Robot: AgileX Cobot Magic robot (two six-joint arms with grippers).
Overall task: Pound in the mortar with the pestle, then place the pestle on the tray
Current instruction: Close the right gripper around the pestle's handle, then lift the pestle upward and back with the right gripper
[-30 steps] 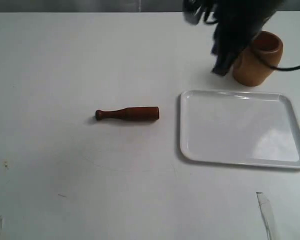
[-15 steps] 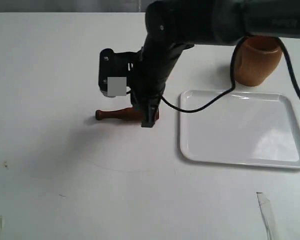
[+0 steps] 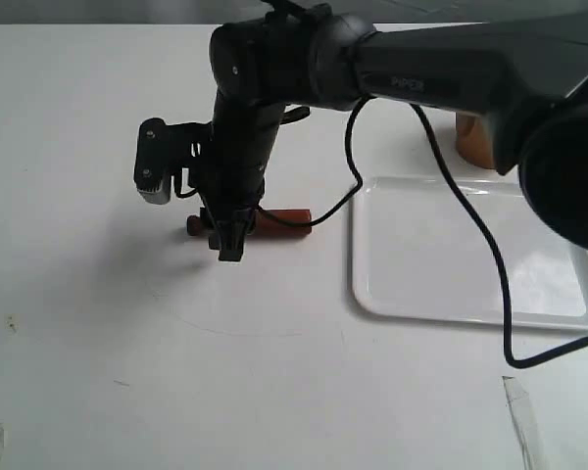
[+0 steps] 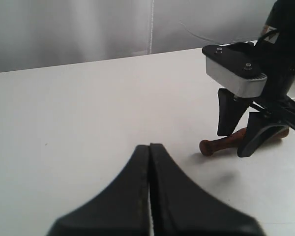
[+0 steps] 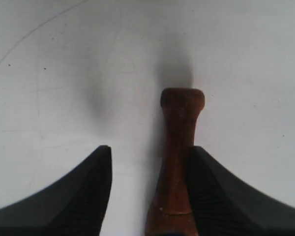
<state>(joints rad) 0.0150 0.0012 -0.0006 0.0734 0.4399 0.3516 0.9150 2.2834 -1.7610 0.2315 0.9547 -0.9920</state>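
Note:
I will hold the pestle with my right gripper by its narrow handle (image 5: 177,147), so that the pestle's thick end (image 5: 173,222) stays free to pound.
The reddish-brown pestle (image 3: 286,218) lies flat on the white table, left of the white tray (image 3: 441,269). My right gripper (image 3: 228,245) has come down over its narrow handle. It is open and straddles the pestle (image 5: 179,142), with one finger against the wood and a wide gap on the other side. The knobbed end pokes out beyond the fingertips. The left wrist view shows the same scene from the side: the pestle (image 4: 219,144) between the right gripper's fingers (image 4: 229,115). My left gripper (image 4: 150,146) is shut and empty, well away from the pestle. The mortar (image 3: 470,145) stands behind the tray, mostly hidden by the right arm.
The right arm's black cable (image 3: 475,250) hangs across the tray. A strip of clear tape (image 3: 521,416) lies on the table at the front right. A grey wall (image 4: 88,24) closes off the far edge of the table.
The right arm has swept from beside the mortar leftward to the pestle and lowered its open jaws over the handle. The pestle has stayed where it lay.

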